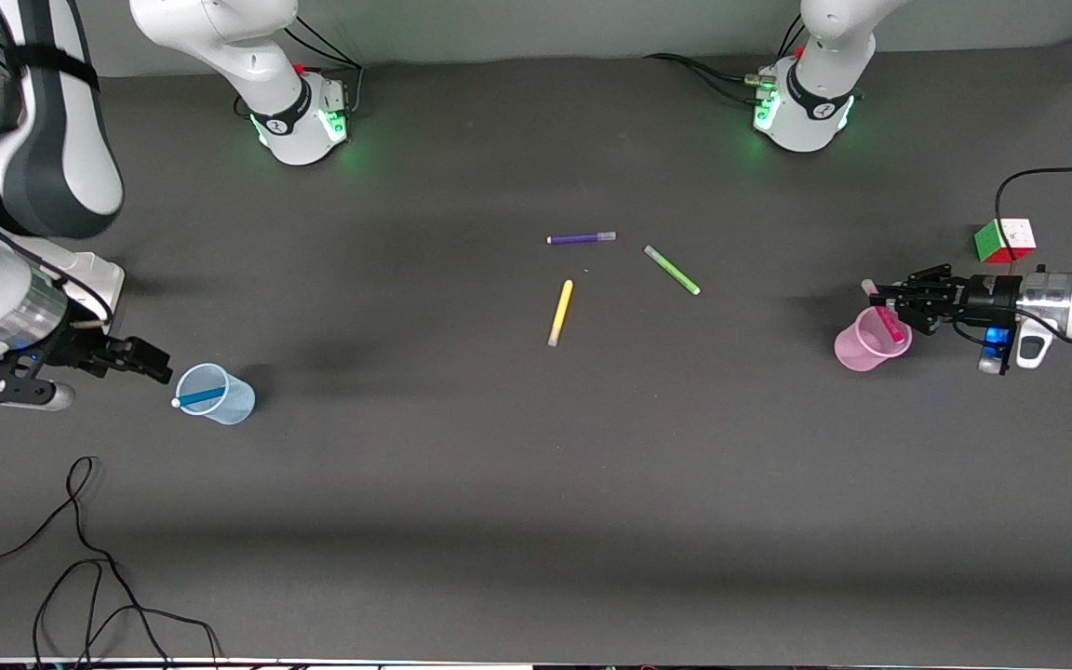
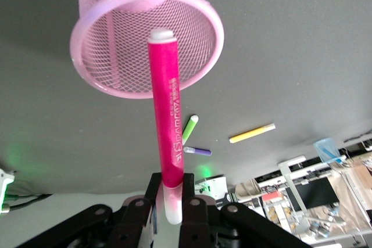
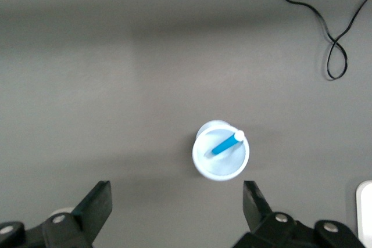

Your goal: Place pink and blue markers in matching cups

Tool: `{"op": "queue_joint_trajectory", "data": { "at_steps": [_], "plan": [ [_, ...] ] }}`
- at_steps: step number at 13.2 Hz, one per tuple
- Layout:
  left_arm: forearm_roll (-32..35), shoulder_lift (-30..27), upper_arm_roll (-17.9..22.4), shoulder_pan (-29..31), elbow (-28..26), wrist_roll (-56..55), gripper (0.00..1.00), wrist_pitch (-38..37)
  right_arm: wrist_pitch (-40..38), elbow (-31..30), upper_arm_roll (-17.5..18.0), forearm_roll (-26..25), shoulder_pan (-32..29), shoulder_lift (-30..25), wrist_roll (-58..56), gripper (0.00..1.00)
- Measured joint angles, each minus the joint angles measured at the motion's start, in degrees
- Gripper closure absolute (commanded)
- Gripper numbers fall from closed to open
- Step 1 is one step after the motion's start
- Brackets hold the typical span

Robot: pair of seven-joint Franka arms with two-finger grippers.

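Note:
The robot's left gripper is ready to open, as the pink marker's lower end [image 1: 893, 333] stands inside the pink cup's opening [image 1: 880, 336].
The pale blue cup [image 1: 216, 395] stands toward the right arm's end of the table, with the blue marker [image 1: 200, 397] leaning inside it, white tip at the rim. They also show in the right wrist view, cup [image 3: 221, 164] and marker [image 3: 223, 143]. My right gripper [image 1: 156, 365] is open and empty beside that cup, its jaws wide apart [image 3: 177, 201]. My left gripper [image 1: 878, 296] is shut on the pink marker [image 1: 888, 322] at its pale cap end [image 2: 172, 193]. The marker's other end reaches into the mouth of the pink cup [image 1: 857, 346], also in the left wrist view [image 2: 110, 56].
A purple pen [image 1: 581, 238], a green pen [image 1: 672, 270] and a yellow pen [image 1: 560, 313] lie mid-table. A colour cube [image 1: 1004, 241] sits near the left arm. Loose black cable [image 1: 80, 558] lies at the table's near edge, toward the right arm's end.

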Motion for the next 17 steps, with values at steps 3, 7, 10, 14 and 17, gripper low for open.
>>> {"op": "queue_joint_trajectory", "data": {
  "at_steps": [3,7,10,14,17],
  "plan": [
    [-0.52,0.05,0.01,0.87,-1.06,1.64,0.01,0.93,-7.10,1.86,1.60,0.00,0.02,-5.37,0.04,0.00],
    [-0.64,0.16,-0.03,0.92,-0.27,3.38,0.00,1.65,-12.44,1.74,2.08,0.00,0.01,-10.71,0.04,0.00],
    [3.10,0.07,-0.64,0.80,4.55,3.75,0.00,1.41,-12.59,1.66,2.78,0.00,0.02,-10.82,0.04,0.00],
    [22.42,-4.71,-1.49,-2.52,15.03,4.16,0.00,-0.02,-11.99,1.85,3.34,0.29,0.01,-11.17,0.04,0.00],
    [29.02,-13.34,-1.62,-6.82,15.87,4.24,0.00,0.41,-12.15,1.88,3.33,0.68,-0.02,-11.40,0.15,0.00]
  ]
}}
